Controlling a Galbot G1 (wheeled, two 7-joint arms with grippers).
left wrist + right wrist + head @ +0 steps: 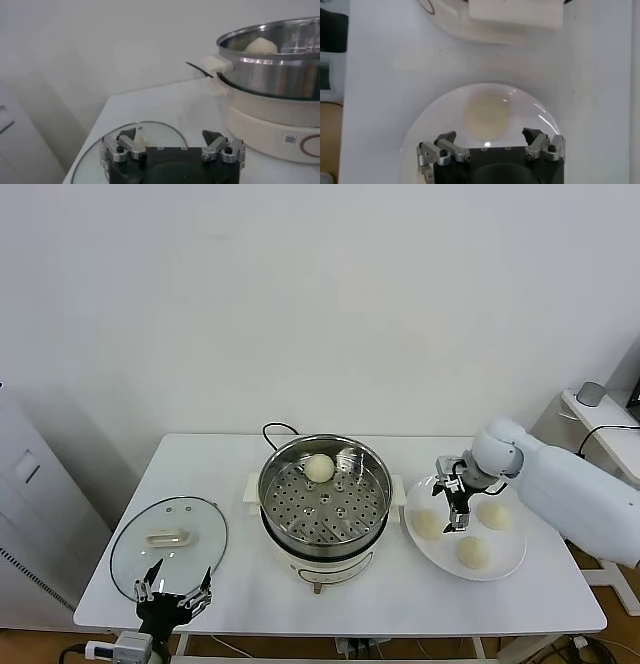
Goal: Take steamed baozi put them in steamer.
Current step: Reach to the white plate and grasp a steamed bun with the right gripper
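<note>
I should next grip the round sides of the baozi nearest the steamer with my right gripper, to load the steamer (325, 502).
The steamer (325, 502) stands mid-table, a shiny steel pot with a perforated tray on a white base. One baozi (319, 468) lies at the tray's far side; it also shows in the left wrist view (260, 46). Three baozi lie on the white plate (508, 564): left (427, 524), far right (494, 515), near (473, 552). My right gripper (457, 506) is open and empty, hovering above the plate between the left and far right buns. In the right wrist view a baozi (486, 116) lies below its open fingers (490, 144). My left gripper (173, 596) is open and parked at the table's front left.
A round glass lid (168, 544) with a white handle lies flat at the front left, under my left gripper (170, 144). A black power cord (275, 430) runs behind the steamer. The steamer's white side handle (516, 11) lies just left of the plate.
</note>
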